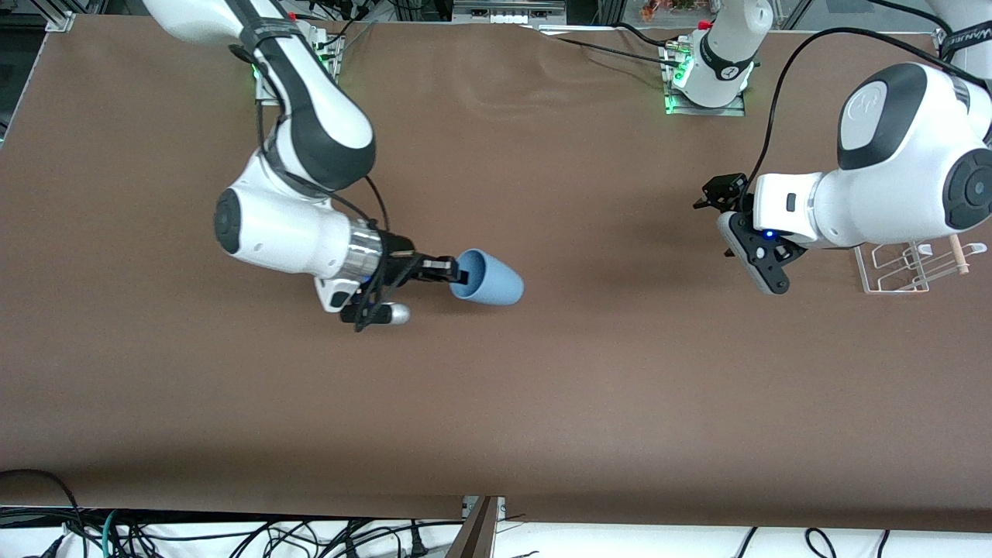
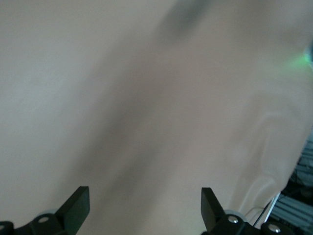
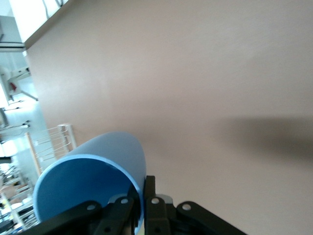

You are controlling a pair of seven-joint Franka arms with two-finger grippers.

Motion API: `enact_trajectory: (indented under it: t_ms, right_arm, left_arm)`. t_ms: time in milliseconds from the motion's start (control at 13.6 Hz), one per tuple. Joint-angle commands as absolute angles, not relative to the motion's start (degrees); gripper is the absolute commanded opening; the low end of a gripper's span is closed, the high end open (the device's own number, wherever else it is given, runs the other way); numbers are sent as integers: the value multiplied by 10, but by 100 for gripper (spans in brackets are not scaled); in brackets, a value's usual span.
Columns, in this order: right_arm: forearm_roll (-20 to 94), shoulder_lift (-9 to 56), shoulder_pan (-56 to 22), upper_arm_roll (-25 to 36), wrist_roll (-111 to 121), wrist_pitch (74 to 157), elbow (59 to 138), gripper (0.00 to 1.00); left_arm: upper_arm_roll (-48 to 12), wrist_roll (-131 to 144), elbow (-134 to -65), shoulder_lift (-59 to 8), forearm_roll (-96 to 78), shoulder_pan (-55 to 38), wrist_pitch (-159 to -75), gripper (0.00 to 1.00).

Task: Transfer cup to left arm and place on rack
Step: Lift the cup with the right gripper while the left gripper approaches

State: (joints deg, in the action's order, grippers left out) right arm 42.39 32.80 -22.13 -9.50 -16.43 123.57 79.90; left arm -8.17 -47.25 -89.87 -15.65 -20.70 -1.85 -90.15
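The cup's rim has to stay free for the white wire rack (image 1: 903,267), so my left gripper will next grip the cup by its closed base end (image 1: 508,284).
My right gripper (image 1: 457,271) is shut on the rim of the light-blue cup (image 1: 488,279) and holds it on its side above the middle of the table, mouth toward the gripper. In the right wrist view the cup (image 3: 98,171) fills the lower corner, its wall pinched between one finger inside and one outside at my right gripper (image 3: 143,196). My left gripper (image 1: 725,225) is open and empty, up in the air over the table beside the white wire rack (image 1: 903,267). In the left wrist view my left gripper (image 2: 145,203) shows only bare table between its fingertips (image 2: 78,203).
The rack with its pale wooden dowel (image 1: 959,254) stands at the left arm's end of the table, partly under the left arm. It also shows small in the right wrist view (image 3: 51,144). The brown table cover (image 1: 542,387) stretches wide around the cup.
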Motion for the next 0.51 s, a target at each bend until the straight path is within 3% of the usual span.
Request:
enact_trajectory:
  t_ms: [0,441]
  right_arm:
    - [484,362,-238,-98,-178,1230,743,0]
    - [523,375,-243,-129,-176,1230,729,0]
  left_arm:
    - [-81,-608,-877,-177,-284,-24,-922,100]
    - [-83,-781,-852,-219,-410,-67,-1022,100]
